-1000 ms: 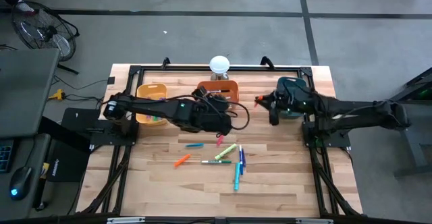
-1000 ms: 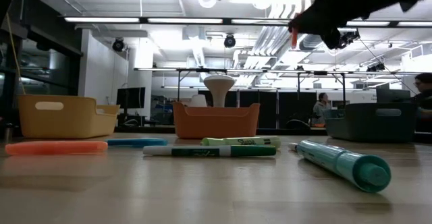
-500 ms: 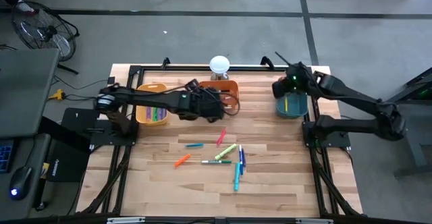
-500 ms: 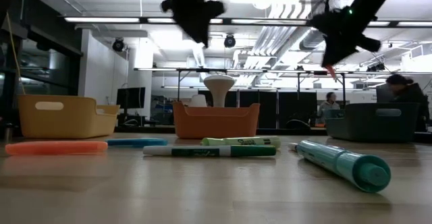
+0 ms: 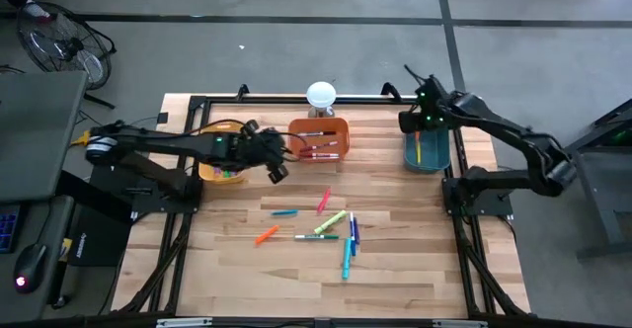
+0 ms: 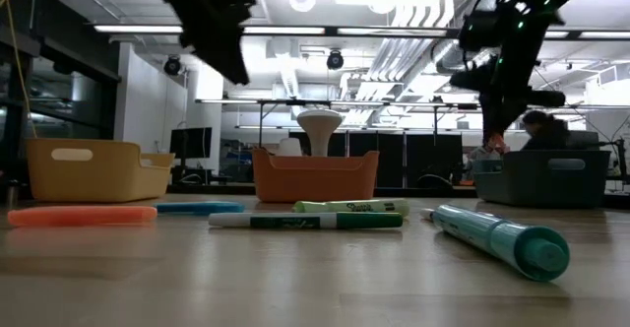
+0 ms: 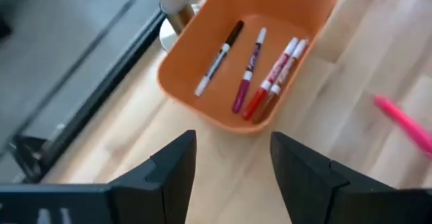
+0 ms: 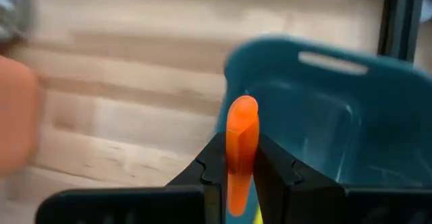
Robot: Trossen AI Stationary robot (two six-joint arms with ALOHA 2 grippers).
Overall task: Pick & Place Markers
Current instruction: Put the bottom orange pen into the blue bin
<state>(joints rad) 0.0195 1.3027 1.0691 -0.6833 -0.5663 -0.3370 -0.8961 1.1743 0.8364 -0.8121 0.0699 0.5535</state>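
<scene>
In the right wrist view my orange marker (image 8: 241, 133) hangs high above the teal bin's side, so it is too early for my right gripper to release. I should move it about 5 cm across, further over the inside of the bin, and lower it about 4 cm first.
Several markers lie loose on the wooden table: a pink one (image 5: 323, 203), a yellow-green one (image 5: 331, 221), an orange one (image 5: 267, 235) and a teal one (image 6: 502, 240) among them. More markers lie in the orange bin (image 7: 202, 109). My right gripper (image 8: 241, 153) hangs over the teal bin (image 8: 317, 82) at the far right, shut on an orange marker (image 8: 241, 133). My left gripper (image 5: 276, 167) hovers open and empty between the yellow bin (image 5: 212, 130) and the orange bin (image 5: 318, 127). My right gripper pinches the orange marker between its two fingers. The marker's rounded end (image 8: 243, 109) sticks out past the fingertips. The fingers point steeply down and the marker runs across them, lifted clear above the teal bin's side.
A white mushroom-shaped stand (image 5: 321, 96) sits at the far edge behind the orange bin. A black frame runs along the table's sides. Bare wood lies near the table's front edge. A person sits in the room beyond the teal bin (image 6: 541, 177).
My right gripper has carried the orange marker from beside the teal bin to above it, toward the far right, and has tipped from nearly level to pointing steeply down. My left gripper has drawn back from the table's middle toward the left, past the orange bin, staying open.
</scene>
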